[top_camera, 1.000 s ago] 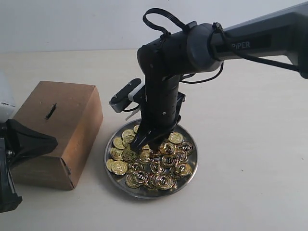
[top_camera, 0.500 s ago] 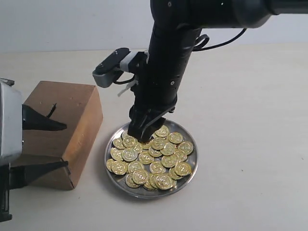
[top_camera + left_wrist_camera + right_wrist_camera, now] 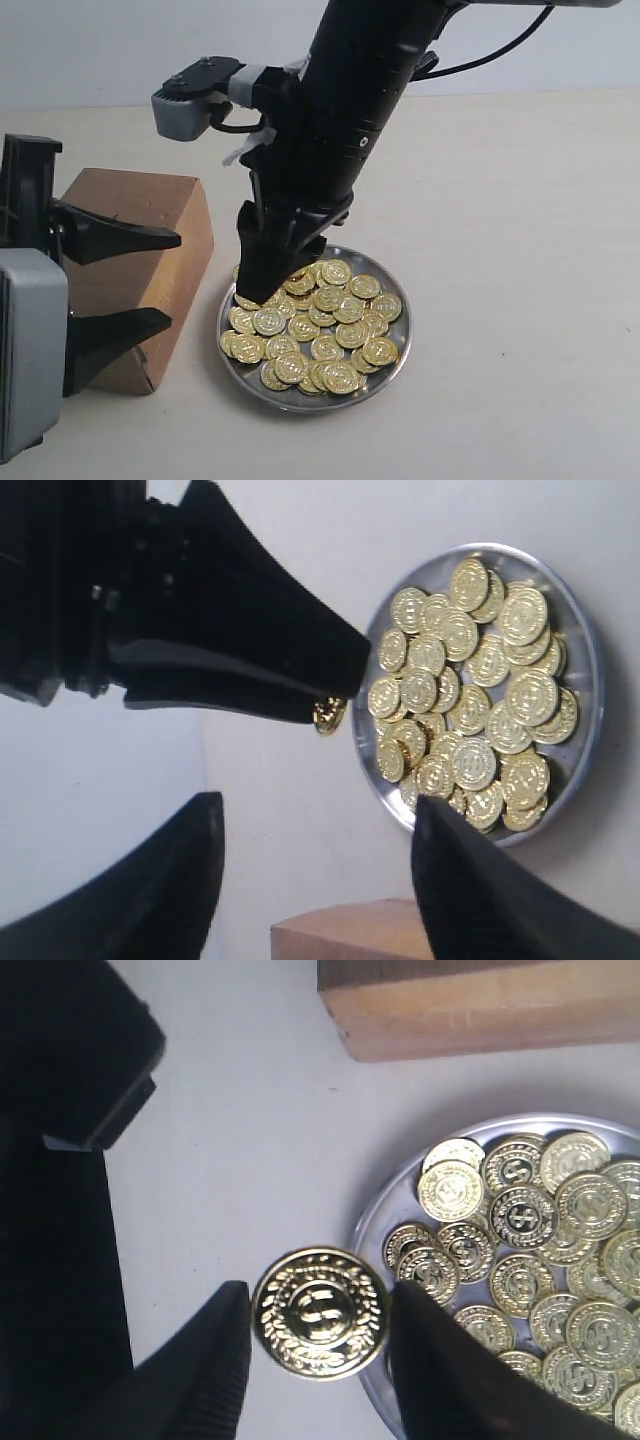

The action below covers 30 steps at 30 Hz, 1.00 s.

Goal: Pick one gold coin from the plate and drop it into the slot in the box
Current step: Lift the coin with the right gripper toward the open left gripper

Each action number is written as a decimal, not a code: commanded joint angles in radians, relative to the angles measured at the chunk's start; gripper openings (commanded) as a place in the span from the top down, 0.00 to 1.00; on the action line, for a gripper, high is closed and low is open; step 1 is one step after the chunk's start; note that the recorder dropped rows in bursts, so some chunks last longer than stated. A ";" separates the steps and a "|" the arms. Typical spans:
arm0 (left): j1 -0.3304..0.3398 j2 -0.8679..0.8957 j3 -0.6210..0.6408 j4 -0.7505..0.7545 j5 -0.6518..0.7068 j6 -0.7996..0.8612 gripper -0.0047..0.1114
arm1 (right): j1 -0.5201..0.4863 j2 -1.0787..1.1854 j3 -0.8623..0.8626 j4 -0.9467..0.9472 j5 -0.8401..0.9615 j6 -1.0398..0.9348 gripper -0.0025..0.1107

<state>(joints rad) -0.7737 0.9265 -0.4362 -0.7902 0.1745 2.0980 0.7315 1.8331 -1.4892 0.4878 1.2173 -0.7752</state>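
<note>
Tabletop shows between my left gripper's fingers and the held gold coin (image 3: 328, 716), so my fingers would miss if I closed now. My left gripper should move up about 2 cm first, while my right gripper brings the coin between its fingers, and then close on the coin.
The silver plate (image 3: 396, 362) holds a heap of gold coins (image 3: 335, 325) to the right of the brown box (image 3: 150, 200). My right gripper (image 3: 254, 288) hangs over the plate's left rim, shut on one gold coin (image 3: 320, 1312) held by its edges between the two black fingers. The left wrist view shows that coin (image 3: 328, 715) at the fingertips, off to the side of the plate (image 3: 592, 680). My left gripper (image 3: 172, 280) is open in front of the box, nothing between its fingers. One finger covers the place of the slot, which is hidden.
The pale table (image 3: 520, 220) runs bare to the right of and behind the plate. The box's edge (image 3: 480, 1005) lies close to the plate's rim (image 3: 372, 1225). The right arm's dark body (image 3: 350, 110) towers over the plate.
My right gripper has risen off the coin heap and shifted left toward the box, carrying one coin. The left gripper has come further into view in front of the box.
</note>
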 commanded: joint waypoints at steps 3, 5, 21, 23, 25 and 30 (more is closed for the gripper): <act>-0.029 -0.011 -0.005 0.021 -0.040 -0.001 0.49 | 0.002 -0.008 -0.004 0.051 0.004 -0.009 0.60; -0.038 -0.011 -0.005 0.021 -0.040 -0.001 0.49 | 0.002 -0.017 -0.004 0.079 0.004 -0.009 0.60; -0.085 -0.011 -0.005 0.052 -0.121 -0.001 0.49 | 0.036 -0.138 0.000 0.118 0.004 -0.004 0.60; -0.085 -0.011 -0.005 0.052 -0.138 -0.001 0.49 | 0.058 -0.138 0.000 0.107 0.004 -0.004 0.60; -0.085 -0.011 -0.005 0.052 -0.138 -0.001 0.49 | 0.075 -0.138 0.000 0.093 0.004 -0.001 0.60; -0.085 -0.011 -0.005 0.054 -0.138 -0.001 0.49 | 0.077 -0.138 0.000 0.079 0.004 0.012 0.60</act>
<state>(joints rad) -0.8551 0.9188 -0.4362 -0.7350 0.0498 2.1007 0.8066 1.7050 -1.4892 0.5708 1.2212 -0.7710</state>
